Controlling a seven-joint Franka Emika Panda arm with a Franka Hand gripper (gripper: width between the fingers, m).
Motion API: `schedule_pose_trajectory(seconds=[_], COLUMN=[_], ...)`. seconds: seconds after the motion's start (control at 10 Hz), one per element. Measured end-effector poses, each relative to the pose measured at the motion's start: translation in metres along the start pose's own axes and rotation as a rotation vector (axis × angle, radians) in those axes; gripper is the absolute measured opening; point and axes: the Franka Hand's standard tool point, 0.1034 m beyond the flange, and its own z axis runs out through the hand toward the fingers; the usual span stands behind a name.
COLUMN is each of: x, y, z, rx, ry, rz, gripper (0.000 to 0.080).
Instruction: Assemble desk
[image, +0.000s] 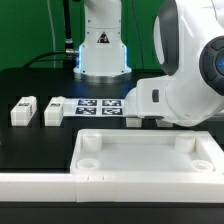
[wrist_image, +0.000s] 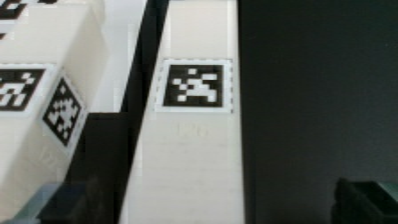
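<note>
My gripper needs to close on the white leg's lower part (wrist_image: 183, 190). My fingers reach down on both sides of it, above the black table.
The desk slab (image: 147, 165) lies rim-up at the front of the table, with round sockets in its corners. Two white tagged legs (image: 22, 111) (image: 53, 111) lie at the exterior view's left. In the wrist view my gripper (wrist_image: 214, 205) is open and straddles a long white leg (wrist_image: 192, 130) with a square tag. One fingertip (wrist_image: 80, 200) is close beside the leg and the other stands apart from it. Another tagged leg (wrist_image: 39, 95) lies right beside it. In the exterior view my arm's white wrist (image: 175, 95) hides the fingers and most of that leg.
The marker board (image: 95, 104) lies behind the slab, in front of the robot base (image: 100, 55). A long white border rail (image: 40, 190) runs along the table's front edge. The table top is black.
</note>
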Motion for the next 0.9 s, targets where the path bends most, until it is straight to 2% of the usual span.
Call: schedule_pose_trajectory(seconds=[0.1, 0.3, 0.4, 0.5, 0.9], x=[0.0, 0.0001, 0.0, 0.0001, 0.0001], y=[0.0, 0.0, 0.0, 0.0, 0.0], z=[0.0001, 0.0002, 0.0001, 0.0001, 0.0001], rx=[0.0, 0.0, 0.0, 0.0, 0.0], ry=[0.0, 0.0, 0.0, 0.0, 0.0], rz=[0.0, 0.0, 0.0, 0.0, 0.0], gripper=[0.0649, 0.0399, 0.0399, 0.0288, 0.0288])
